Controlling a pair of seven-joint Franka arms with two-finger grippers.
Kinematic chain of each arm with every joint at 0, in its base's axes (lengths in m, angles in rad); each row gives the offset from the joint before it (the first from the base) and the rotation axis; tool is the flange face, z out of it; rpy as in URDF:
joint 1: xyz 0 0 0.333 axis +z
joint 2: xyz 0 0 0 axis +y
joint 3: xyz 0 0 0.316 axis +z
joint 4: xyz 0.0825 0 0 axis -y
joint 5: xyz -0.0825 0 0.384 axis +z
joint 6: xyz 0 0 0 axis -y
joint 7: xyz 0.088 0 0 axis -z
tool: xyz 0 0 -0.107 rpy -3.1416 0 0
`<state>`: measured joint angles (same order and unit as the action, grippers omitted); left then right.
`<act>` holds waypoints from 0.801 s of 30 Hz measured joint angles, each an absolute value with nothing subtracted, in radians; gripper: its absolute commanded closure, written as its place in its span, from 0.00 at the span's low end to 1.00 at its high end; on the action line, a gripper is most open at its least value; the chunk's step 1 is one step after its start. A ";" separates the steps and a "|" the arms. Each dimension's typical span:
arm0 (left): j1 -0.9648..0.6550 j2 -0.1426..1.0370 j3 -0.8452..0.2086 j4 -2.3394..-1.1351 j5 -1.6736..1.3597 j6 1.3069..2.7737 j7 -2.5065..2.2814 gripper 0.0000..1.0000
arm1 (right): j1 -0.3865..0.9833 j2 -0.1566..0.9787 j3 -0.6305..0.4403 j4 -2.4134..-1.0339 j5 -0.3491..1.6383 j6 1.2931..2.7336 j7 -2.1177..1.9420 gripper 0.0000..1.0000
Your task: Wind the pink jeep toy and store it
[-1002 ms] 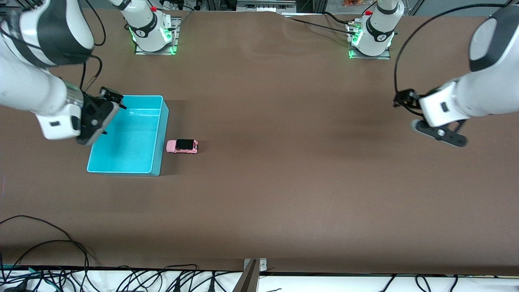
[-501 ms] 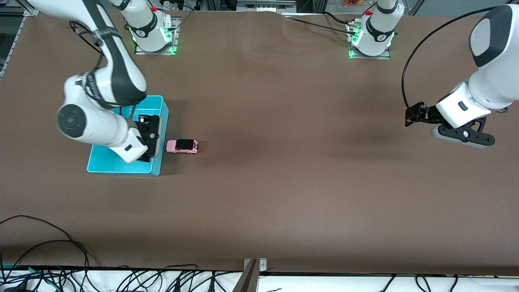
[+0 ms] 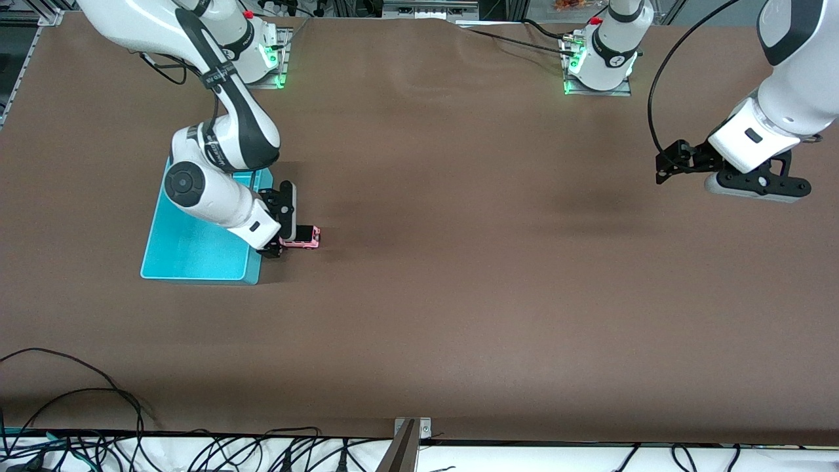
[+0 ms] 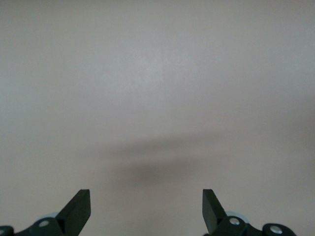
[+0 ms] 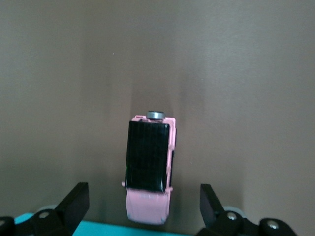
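My right gripper must next grip the pink jeep toy by its hood end (image 5: 148, 199) to store it in the turquoise bin.
The pink jeep toy (image 3: 303, 237), light pink with a black roof, stands on the brown table right beside the turquoise bin (image 3: 190, 249), on the side toward the left arm's end. My right gripper (image 3: 282, 226) is open and hangs just above the jeep's end nearest the bin, hiding part of it in the front view. In the right wrist view the jeep (image 5: 149, 167) lies between my spread fingers (image 5: 76, 204), untouched, with the bin's rim (image 5: 98, 231) at the edge. My left gripper (image 3: 754, 187) is open and empty, up in the air over the left arm's end of the table.
The bin looks empty where it shows. The two arm bases (image 3: 246, 46) stand along the table's edge farthest from the front camera. Cables (image 3: 78, 393) lie past the table's near edge. The left wrist view shows only bare table (image 4: 157, 98).
My right arm has swung from over the bin to the jeep and now hangs right above it. My left gripper has risen and drifted a little toward the bases.
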<state>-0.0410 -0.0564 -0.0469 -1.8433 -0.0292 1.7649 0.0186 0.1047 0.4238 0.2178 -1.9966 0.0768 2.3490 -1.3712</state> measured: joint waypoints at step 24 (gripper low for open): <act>-0.049 -0.065 -0.043 -1.800 -0.029 1.662 0.011 0.00 | 0.109 0.510 0.217 -1.988 0.020 2.442 -1.375 0.77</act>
<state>-0.0493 -0.0647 -0.0432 -1.7995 -0.0292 1.6619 0.0111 0.1090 0.5104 0.2172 -1.9881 0.0201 2.4423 -1.3752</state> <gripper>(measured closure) 0.000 0.493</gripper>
